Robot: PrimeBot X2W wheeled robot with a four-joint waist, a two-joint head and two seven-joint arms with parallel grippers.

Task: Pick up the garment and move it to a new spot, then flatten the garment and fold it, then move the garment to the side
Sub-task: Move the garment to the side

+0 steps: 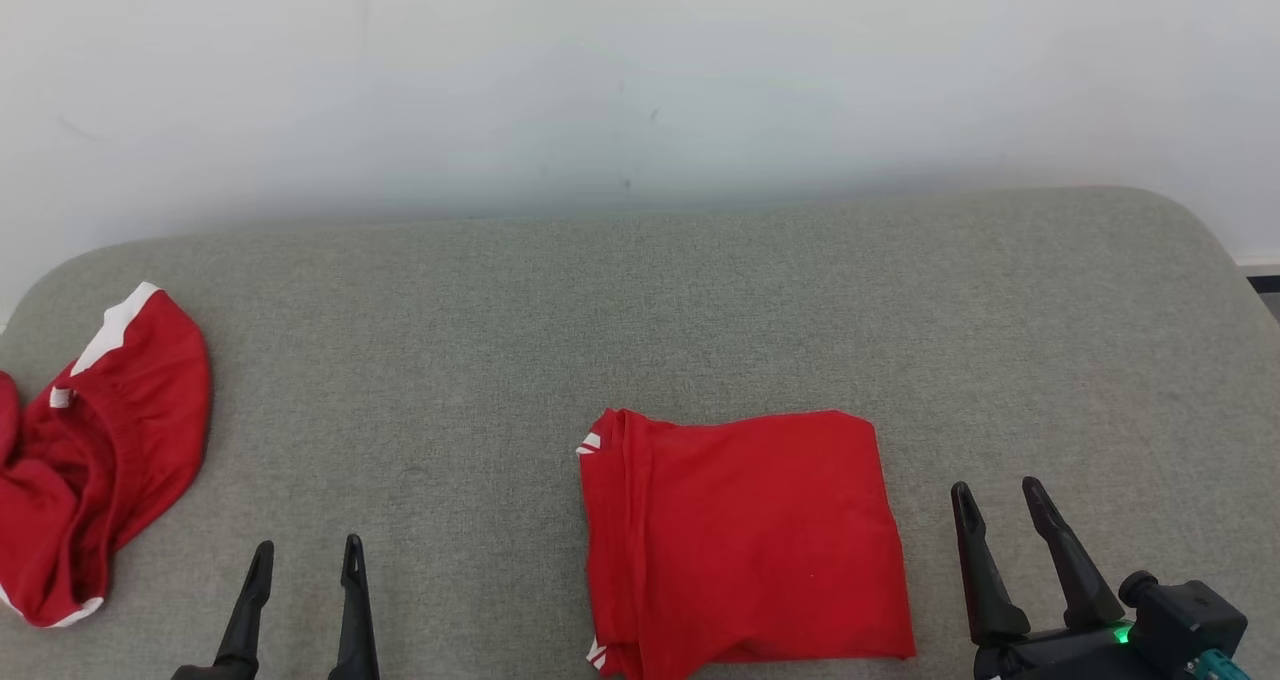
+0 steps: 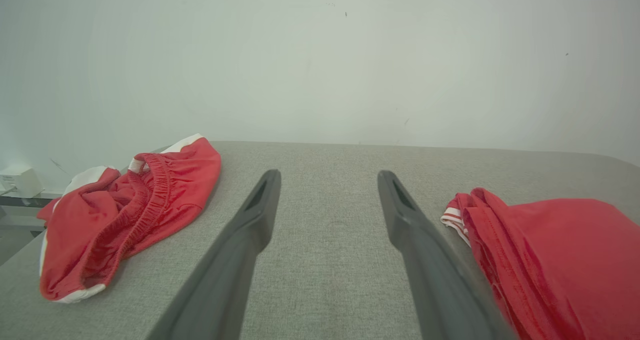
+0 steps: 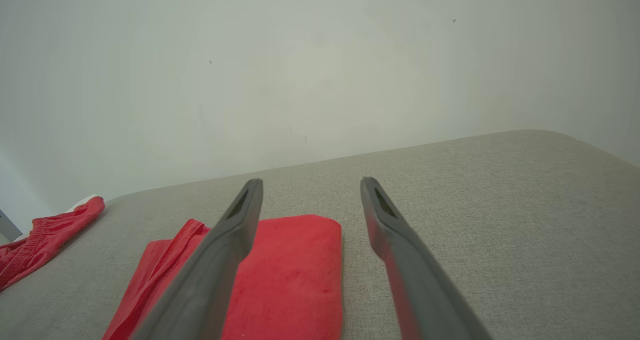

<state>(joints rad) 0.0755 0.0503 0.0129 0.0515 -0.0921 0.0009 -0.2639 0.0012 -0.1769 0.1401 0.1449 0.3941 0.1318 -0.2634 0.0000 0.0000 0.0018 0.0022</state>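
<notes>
My right gripper will next take hold of the folded garment (image 1: pixel 744 536) by its smooth folded edge (image 1: pixel 890 530). Then it can move the garment to the side.
A red garment (image 1: pixel 745 540) with white trim lies folded into a flat rectangle on the grey cushioned surface (image 1: pixel 640 310), near its front edge and right of centre. It also shows at the right of the left wrist view as the folded garment (image 2: pixel 560 260) and low in the right wrist view as the folded garment (image 3: pixel 285 280). My right gripper (image 1: pixel 995 500) stands open just to its right, empty. My left gripper (image 1: pixel 305 555) stands open at the lower left, well apart from it, with nothing between its fingers.
A second red piece with white trim and an elastic waistband (image 1: pixel 95 450) lies crumpled at the surface's left edge, also in the left wrist view as the crumpled piece (image 2: pixel 125 210). A pale wall (image 1: pixel 640 80) rises behind the surface. A white box (image 2: pixel 17 180) sits beyond the left edge.
</notes>
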